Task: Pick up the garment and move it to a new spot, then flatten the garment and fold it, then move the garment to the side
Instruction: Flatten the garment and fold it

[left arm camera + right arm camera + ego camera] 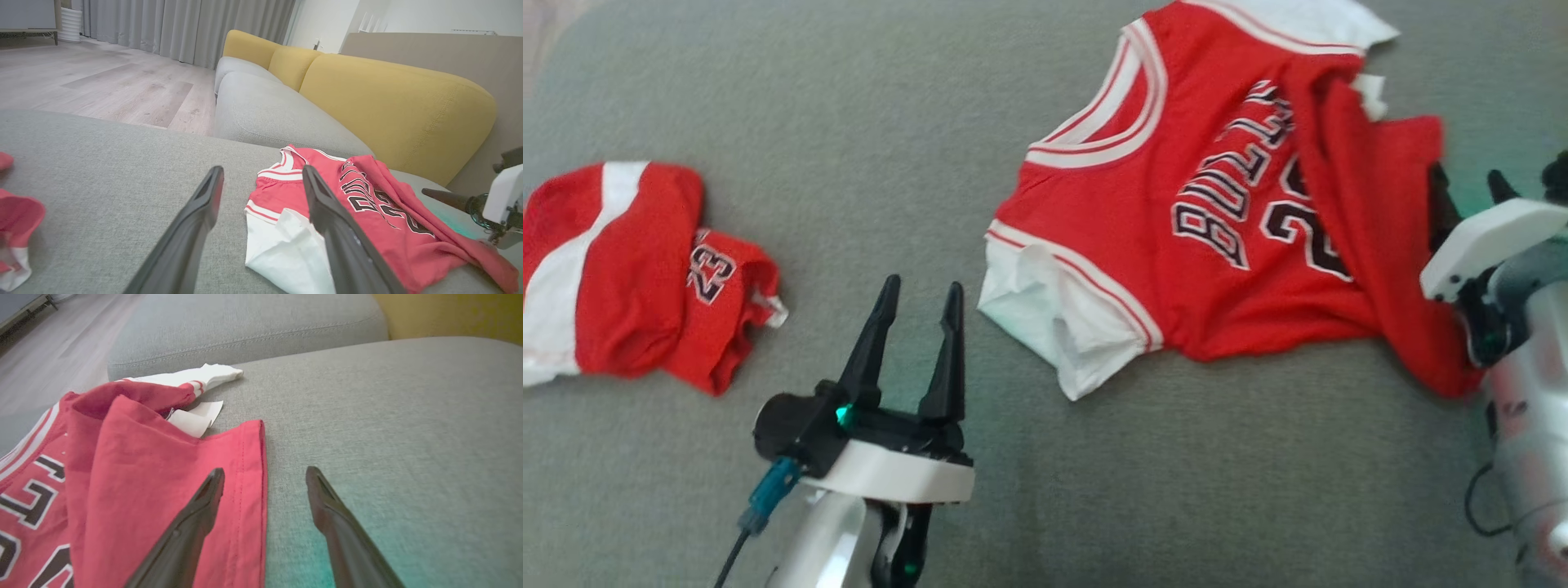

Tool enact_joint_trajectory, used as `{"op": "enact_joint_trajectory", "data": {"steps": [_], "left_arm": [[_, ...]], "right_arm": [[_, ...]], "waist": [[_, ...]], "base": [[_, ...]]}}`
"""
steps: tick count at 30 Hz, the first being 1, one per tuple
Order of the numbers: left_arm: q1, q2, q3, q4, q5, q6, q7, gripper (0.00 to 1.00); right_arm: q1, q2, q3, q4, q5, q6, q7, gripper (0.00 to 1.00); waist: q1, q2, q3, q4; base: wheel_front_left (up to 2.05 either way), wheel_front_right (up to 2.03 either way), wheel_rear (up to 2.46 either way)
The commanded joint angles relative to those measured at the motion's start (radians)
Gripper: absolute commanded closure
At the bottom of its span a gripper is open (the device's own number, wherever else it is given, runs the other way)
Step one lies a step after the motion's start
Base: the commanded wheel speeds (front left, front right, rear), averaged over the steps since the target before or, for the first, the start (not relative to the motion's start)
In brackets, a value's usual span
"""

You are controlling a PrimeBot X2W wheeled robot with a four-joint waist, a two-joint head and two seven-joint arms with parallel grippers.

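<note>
My right gripper is to grab the red jersey by its hem [253,500] next, so that the jersey can be flattened for folding.
A red basketball jersey [1217,204] with white trim and black lettering, the garment, lies crumpled on the grey sofa seat, its hem side folded over at the right. It shows as the jersey [367,204] in the left wrist view and the jersey [135,477] in the right wrist view. My left gripper [921,296] stands open just left of the jersey's white sleeve, holding nothing. My right gripper [1470,184] is open at the jersey's right hem; in its wrist view the right gripper [264,475] straddles the hem edge, one finger over the cloth.
Red and white shorts [629,269] numbered 23 lie bunched at the left of the grey seat [915,139]. Yellow back cushions [388,102] rise beyond the jersey. Wood floor [102,81] lies past the seat's edge.
</note>
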Motion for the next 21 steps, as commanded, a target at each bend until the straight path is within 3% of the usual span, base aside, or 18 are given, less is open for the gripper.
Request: {"op": "enact_joint_trajectory", "data": {"steps": [1, 10, 11, 12, 21], "left_arm": [[-0.044, 0.002, 0.016, -0.029, -0.005, 0.002, -0.008, 0.00], [-0.072, 0.002, -0.004, -0.035, -0.018, 0.012, -0.008, 0.00], [-0.072, 0.002, -0.004, -0.035, -0.019, 0.013, -0.008, 0.00], [-0.073, 0.002, -0.004, -0.035, -0.020, 0.014, -0.008, 0.00], [-0.077, 0.002, -0.012, -0.031, -0.029, 0.019, -0.008, 0.00]], "right_arm": [[-0.062, -0.014, 0.007, 0.015, -0.008, 0.007, 0.013, 0.00], [-0.198, -0.070, 0.033, 0.198, -0.054, 0.007, 0.035, 0.00], [-0.207, -0.075, 0.042, 0.213, -0.059, 0.007, 0.039, 0.89], [-0.216, -0.081, 0.049, 0.226, -0.063, 0.007, 0.040, 1.00], [-0.289, -0.141, 0.088, 0.267, -0.064, 0.007, -0.027, 1.00]], "waist": [[-0.0002, 0.0000, 0.033, 0.037], [-0.0002, 0.0000, 0.087, 0.081], [-0.0002, 0.0000, 0.090, 0.082], [-0.0002, 0.0000, 0.092, 0.083], [-0.0002, 0.0000, 0.096, 0.076]], "base": [[0.00, 0.00, 0.00], [0.00, 0.00, 0.00], [0.00, 0.00, 0.00], [0.00, 0.00, 0.00], [0.00, 0.00, 0.00]]}}
